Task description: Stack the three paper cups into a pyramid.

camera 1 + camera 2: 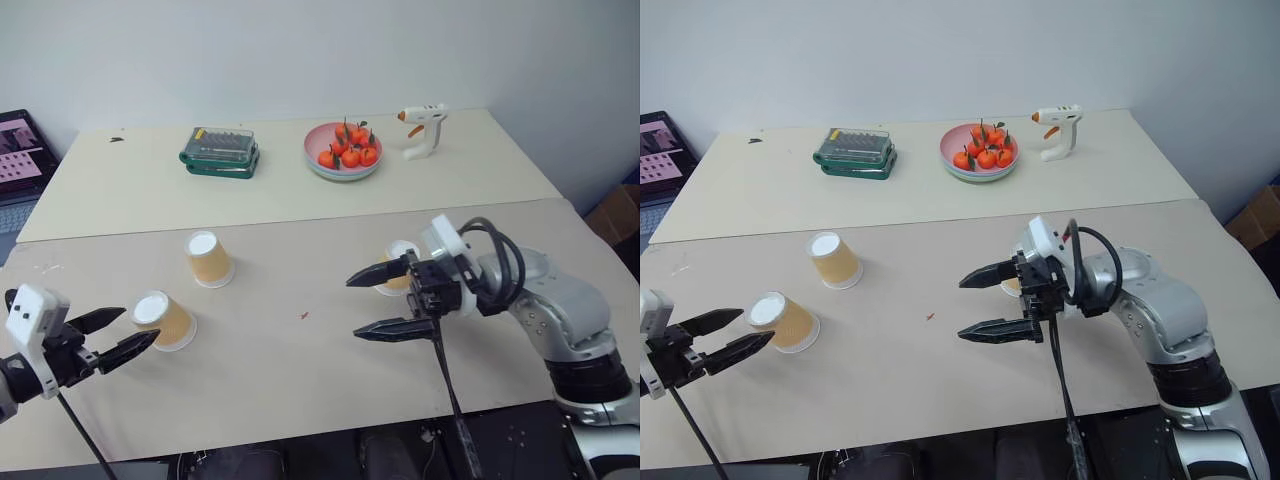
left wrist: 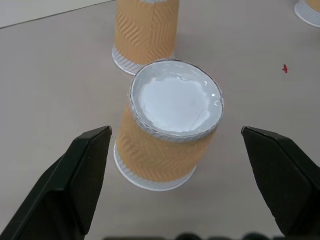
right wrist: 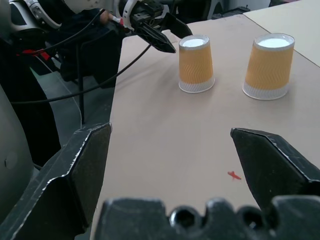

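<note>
My left gripper's fingers stop short of the near cup, so it is too early to close. My left gripper moves toward the cup first, then closes on it.
Three paper cups of tan-orange paper stand upside down on the beige table, white flat ends up. One cup is at the near left, and my left gripper is open just short of it, a finger at either side in the left wrist view. A second cup stands a little farther back. The third cup is at the right, partly hidden behind my right gripper, which is open, points left and holds nothing.
On the back table are a green case, a pink plate of small orange fruit and a white glue gun. A laptop sits off the far left. A tiny red speck lies mid-table.
</note>
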You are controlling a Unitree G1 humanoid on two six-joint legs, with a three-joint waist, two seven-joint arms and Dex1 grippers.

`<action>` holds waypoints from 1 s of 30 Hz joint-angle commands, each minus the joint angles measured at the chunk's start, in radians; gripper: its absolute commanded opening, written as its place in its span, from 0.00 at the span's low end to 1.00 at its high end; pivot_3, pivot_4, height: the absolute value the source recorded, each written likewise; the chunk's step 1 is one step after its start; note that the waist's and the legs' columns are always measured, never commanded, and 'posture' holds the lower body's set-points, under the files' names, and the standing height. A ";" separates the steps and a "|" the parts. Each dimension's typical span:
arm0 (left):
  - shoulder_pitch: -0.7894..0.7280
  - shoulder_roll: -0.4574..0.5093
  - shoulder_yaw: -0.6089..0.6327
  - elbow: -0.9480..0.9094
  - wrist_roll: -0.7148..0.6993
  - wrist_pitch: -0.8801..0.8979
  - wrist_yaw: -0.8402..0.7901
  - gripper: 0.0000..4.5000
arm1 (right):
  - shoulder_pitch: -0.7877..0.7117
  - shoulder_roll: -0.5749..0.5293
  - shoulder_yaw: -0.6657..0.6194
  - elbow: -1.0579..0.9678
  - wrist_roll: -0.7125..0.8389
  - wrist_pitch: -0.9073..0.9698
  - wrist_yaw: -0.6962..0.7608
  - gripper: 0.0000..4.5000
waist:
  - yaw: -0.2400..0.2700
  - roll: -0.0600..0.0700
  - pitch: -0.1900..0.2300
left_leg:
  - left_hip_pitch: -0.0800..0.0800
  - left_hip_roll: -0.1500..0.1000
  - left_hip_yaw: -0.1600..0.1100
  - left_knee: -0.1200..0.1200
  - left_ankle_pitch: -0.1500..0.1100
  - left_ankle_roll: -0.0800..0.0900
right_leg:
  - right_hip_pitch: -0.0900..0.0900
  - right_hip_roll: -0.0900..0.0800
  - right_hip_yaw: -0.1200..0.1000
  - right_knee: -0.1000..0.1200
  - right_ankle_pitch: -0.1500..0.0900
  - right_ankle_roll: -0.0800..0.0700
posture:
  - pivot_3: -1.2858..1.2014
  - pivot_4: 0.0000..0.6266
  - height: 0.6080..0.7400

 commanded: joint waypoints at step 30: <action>-0.446 -0.017 -0.468 -0.067 0.029 -0.009 0.021 0.55 | -0.015 0.028 -0.010 0.036 -0.048 -0.089 -0.036 1.00 | 0.007 0.000 0.000 | -0.001 -0.001 -0.001 0.000 0.001 -0.002 | -0.001 0.000 -0.001 0.000 0.001 0.000 | 0.52 0.24 0.89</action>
